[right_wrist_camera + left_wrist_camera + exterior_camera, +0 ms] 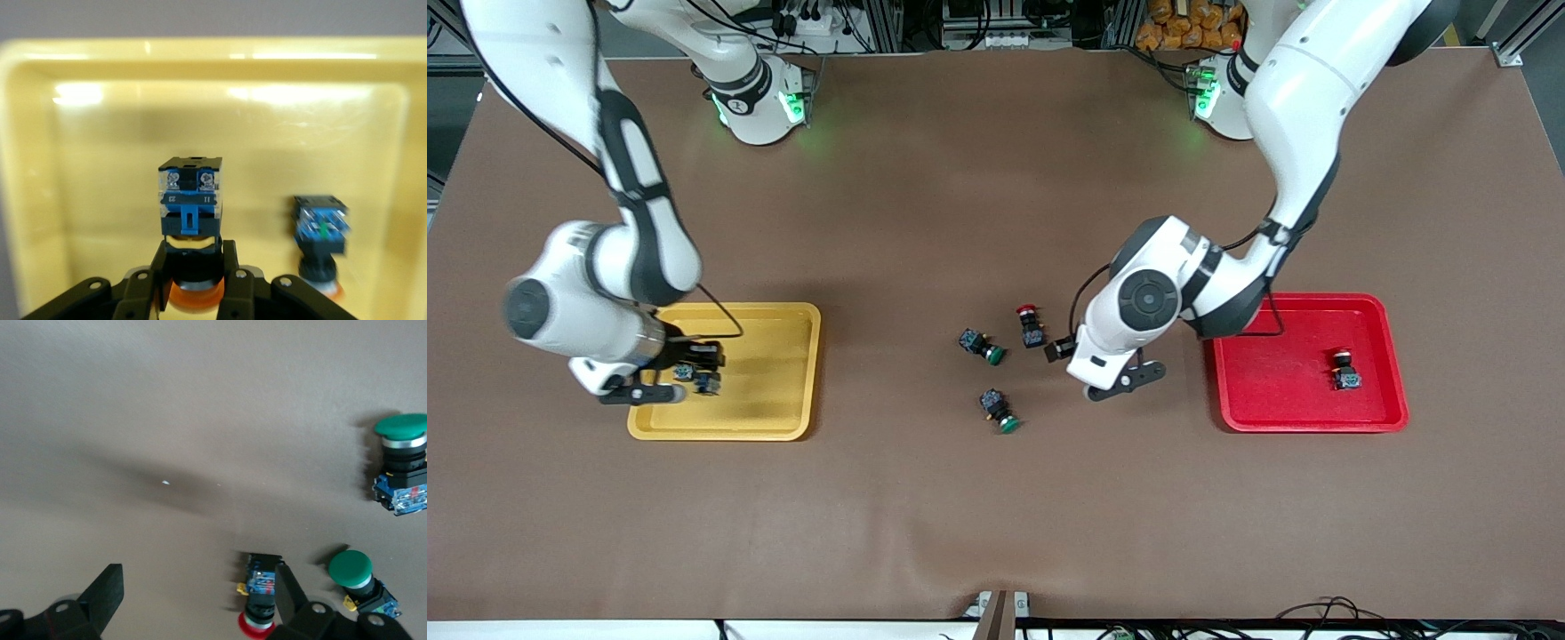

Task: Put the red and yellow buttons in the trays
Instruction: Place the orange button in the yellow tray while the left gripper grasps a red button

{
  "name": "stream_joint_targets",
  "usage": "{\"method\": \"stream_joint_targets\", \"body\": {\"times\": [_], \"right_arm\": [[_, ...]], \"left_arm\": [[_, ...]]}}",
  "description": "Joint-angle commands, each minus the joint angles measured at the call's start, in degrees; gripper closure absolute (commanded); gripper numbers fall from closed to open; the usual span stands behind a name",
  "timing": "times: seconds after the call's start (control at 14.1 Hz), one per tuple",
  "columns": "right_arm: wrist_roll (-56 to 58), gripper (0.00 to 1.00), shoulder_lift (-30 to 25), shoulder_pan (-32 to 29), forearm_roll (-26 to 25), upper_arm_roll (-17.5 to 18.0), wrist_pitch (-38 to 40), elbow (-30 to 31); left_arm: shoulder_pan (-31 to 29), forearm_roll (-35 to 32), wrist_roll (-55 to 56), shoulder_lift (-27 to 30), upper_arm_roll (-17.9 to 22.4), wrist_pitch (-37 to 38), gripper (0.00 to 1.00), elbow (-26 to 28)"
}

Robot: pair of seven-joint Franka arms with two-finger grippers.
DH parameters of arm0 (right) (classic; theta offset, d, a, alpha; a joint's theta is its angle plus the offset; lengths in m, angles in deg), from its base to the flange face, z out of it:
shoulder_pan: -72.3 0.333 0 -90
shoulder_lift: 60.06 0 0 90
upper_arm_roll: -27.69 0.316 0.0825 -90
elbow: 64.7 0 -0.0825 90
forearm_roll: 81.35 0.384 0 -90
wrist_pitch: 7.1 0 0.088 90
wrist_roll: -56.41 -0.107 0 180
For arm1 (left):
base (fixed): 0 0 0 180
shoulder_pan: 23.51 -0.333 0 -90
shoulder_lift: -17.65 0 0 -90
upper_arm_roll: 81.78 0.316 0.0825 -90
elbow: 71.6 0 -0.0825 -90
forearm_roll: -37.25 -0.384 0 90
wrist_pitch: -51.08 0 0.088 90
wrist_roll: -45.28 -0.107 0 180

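I will grab the red-capped button's black body (pixel 1032 332) with my left gripper next. Then the red button can be sorted into the red tray (pixel 1254 391).
My right gripper (pixel 193 257) is shut on an orange-capped button (pixel 191 197) and holds it low over the yellow tray (pixel 783 373). A second orange button (pixel 321 233) lies on its side in that tray beside it. My left gripper (pixel 199 587) is open just above the table mat. A red-capped button (pixel 259 597) lies on its side between the fingers, close against one finger (pixel 291 593). In the front view this red button (pixel 1031 325) lies mid-table beside the left gripper (pixel 1063 350). Another red button (pixel 1346 371) lies on its side in the red tray (pixel 1254 391).
Two green-capped buttons (pixel 983 347) (pixel 999 412) lie on the brown mat near the red button, toward the right arm's end and nearer the front camera. The left wrist view shows them too, green buttons (pixel 401 463) (pixel 360 580).
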Motion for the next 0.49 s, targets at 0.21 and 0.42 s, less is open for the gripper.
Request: {"method": "stream_joint_targets", "body": {"times": [0.21, 0.42], "right_arm": [[0.87, 0.99, 3.38, 0.26, 4.05, 2.29, -3.51, 0.1], [0.79, 0.2, 2.86, 0.44, 4.05, 2.29, -2.81, 0.01]], "left_arm": [[7.52, -1.93, 7.11, -3.34, 3.8, -3.42, 0.0, -1.79], [14.13, -1.84, 10.11, -4.93, 8.72, -5.71, 0.0, -1.79]]}}
